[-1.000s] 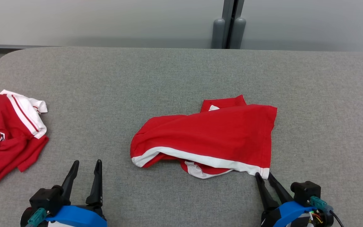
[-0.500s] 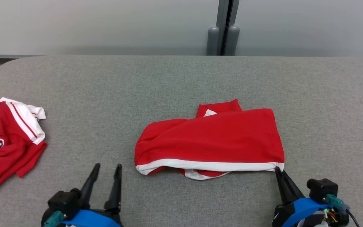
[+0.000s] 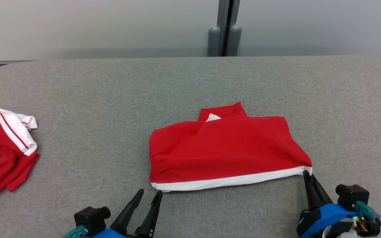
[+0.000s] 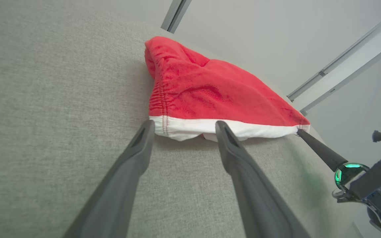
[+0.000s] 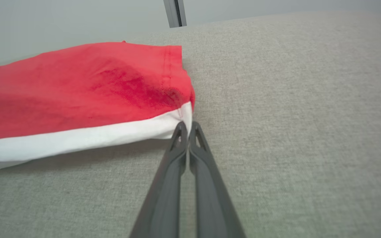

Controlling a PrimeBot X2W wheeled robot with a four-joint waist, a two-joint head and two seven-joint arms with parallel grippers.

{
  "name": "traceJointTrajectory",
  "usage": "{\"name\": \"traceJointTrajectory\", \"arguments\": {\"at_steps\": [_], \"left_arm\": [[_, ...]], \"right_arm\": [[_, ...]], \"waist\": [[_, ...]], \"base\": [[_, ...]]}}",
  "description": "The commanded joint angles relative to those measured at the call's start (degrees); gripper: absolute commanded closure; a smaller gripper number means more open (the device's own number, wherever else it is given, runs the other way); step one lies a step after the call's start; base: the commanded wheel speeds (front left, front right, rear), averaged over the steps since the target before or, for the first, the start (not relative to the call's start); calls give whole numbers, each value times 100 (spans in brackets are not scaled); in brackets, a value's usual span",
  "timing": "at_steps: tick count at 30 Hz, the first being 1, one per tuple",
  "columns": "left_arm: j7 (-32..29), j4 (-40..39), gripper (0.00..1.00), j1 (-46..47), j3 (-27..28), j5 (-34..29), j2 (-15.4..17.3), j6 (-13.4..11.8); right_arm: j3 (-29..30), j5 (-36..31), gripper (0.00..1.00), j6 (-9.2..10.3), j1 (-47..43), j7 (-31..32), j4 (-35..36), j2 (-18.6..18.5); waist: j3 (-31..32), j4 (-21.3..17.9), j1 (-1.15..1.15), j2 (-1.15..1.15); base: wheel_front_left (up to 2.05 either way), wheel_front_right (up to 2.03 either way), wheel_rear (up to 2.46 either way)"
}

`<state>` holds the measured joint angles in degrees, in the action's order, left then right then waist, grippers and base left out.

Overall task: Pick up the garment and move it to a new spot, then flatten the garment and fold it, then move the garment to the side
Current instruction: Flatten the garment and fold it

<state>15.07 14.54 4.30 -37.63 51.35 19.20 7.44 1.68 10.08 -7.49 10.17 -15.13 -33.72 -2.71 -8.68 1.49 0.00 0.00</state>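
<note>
The garment has a white-striped edge that lies low along its near side, with the right corner already held in my right gripper, so my left gripper will next pinch the garment by its white-striped waistband corner (image 3: 159, 186) (image 4: 167, 127).
A red garment with a white side stripe (image 3: 227, 148) lies folded over in the middle of the grey surface (image 3: 190, 82). My right gripper (image 3: 307, 173) is shut on the garment's near right corner (image 5: 182, 119); its fingers (image 5: 190, 158) are pressed together there. My left gripper (image 3: 150, 194) is open at the waistband's near corner. In the left wrist view the garment (image 4: 210, 89) has its white corner (image 4: 174, 127) lying between my left gripper's (image 4: 184, 127) spread fingertips, which have not closed on it.
A second red and white garment (image 3: 2, 148) lies crumpled at the left edge of the surface. A grey wall with a vertical post (image 3: 223, 29) stands behind the far edge. Bare grey surface lies to the right and beyond the garment.
The right gripper has pulled the garment's near right corner rightward, stretching the garment flatter and hiding the loose white fold beneath. The left gripper has moved right to the waistband's near corner. The camera shifted too.
</note>
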Motion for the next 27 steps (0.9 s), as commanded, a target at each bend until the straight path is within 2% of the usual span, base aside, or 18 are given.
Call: {"name": "traceJointTrajectory", "arguments": {"at_steps": [1,6,13,19,27], "left_arm": [[15,3,0,155,-141,205,89,9],[15,1,0,484,-576,568,319,9],[15,-46,0,787,-1081,620,587,9],[15,80,0,1149,-1566,274,847,9],[15,197,0,1427,-1760,-150,996,9]], "right_arm": [[98,-35,100,-1,83,-4,53,-34],[272,-163,100,-2,180,-4,96,-31],[401,-241,100,-2,279,-4,136,-31],[426,-299,100,-1,389,-4,199,-32],[325,-280,100,-1,438,-4,298,-31]], "waist": [[-61,-33,0,0],[-224,-121,0,0],[-360,-212,0,0],[-497,-275,0,0],[-694,-390,0,0]], "base": [[0,0,0],[0,0,0],[0,0,0],[0,0,0],[0,0,0]]}}
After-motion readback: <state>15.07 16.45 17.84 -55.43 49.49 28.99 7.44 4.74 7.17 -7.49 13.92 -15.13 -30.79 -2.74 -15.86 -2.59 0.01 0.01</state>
